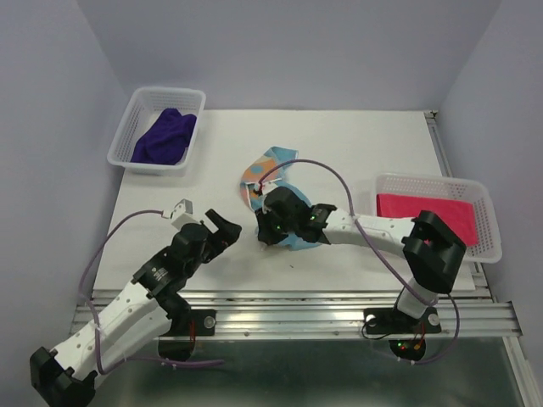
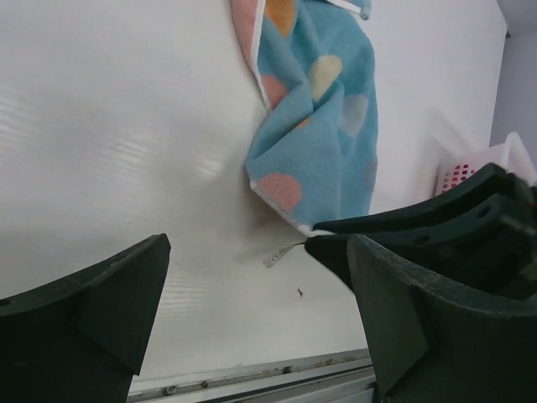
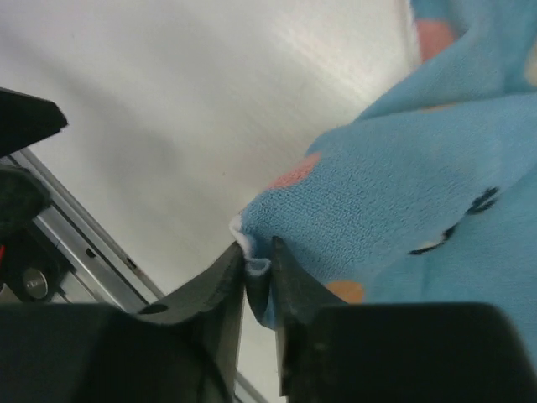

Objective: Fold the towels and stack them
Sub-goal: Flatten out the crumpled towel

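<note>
My left gripper grabs the light blue towel's near white-hemmed corner next. That leaves my right gripper free for another corner to spread the towel flat.
The light blue towel with orange dots lies crumpled mid-table, spread toward the back in the left wrist view. My right gripper sits low at the towel's near corner, its narrow jaws pinching the white-hemmed edge of the blue cloth. My left gripper hovers wide open just left of it, with only bare table between its fingers. A dark purple towel lies bunched in the back-left basket. A flat pink-red towel rests in the right basket.
A white mesh basket stands at the back-left corner and another at the right edge, also seen in the left wrist view. The table's metal front rail runs just below both grippers.
</note>
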`<state>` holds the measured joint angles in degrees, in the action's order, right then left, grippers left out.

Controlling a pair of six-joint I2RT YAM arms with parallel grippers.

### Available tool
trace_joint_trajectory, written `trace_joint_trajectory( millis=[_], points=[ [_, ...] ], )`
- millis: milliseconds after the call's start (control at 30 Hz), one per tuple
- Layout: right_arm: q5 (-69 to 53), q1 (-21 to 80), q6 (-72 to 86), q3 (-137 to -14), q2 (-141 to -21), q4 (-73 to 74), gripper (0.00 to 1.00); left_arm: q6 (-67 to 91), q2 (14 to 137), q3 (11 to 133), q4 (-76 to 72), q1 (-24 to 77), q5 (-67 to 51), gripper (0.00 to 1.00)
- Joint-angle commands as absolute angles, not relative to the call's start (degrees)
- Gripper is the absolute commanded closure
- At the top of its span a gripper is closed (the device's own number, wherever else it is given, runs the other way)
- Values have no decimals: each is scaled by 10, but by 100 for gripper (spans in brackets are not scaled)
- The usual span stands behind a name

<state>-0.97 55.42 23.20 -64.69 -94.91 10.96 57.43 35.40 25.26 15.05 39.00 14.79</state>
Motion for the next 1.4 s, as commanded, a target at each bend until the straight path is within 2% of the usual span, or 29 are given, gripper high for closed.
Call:
trace_joint_trajectory(
  millis=[0,33,67,233,333,500,600,767,1033,1067,1333,1367],
  points=[
    [43,617,227,-664,-980,133,41,638,285,215,236,390,171,1],
    [39,617,235,-657,-978,122,31,638,276,211,233,390,171,1],
    [50,616,249,-649,-963,119,0,637,270,208,230,390,170,1],
    [107,616,272,-599,-873,112,0,576,323,198,124,390,121,1],
    [172,605,304,-560,-823,134,0,553,423,202,46,390,63,1],
    [147,450,373,-491,-771,183,0,534,590,240,23,416,12,3],
    [148,425,368,-474,-748,183,0,543,644,249,24,439,-15,8],
    [165,409,362,-471,-760,196,0,565,701,299,139,478,46,17],
    [163,397,348,-469,-781,178,0,605,749,367,253,553,100,23],
    [163,396,346,-468,-784,173,0,603,758,373,258,555,102,27],
    [149,386,336,-461,-794,160,0,586,853,439,264,561,149,28],
    [150,384,337,-460,-794,160,0,580,863,443,258,560,141,32]
  ],
)
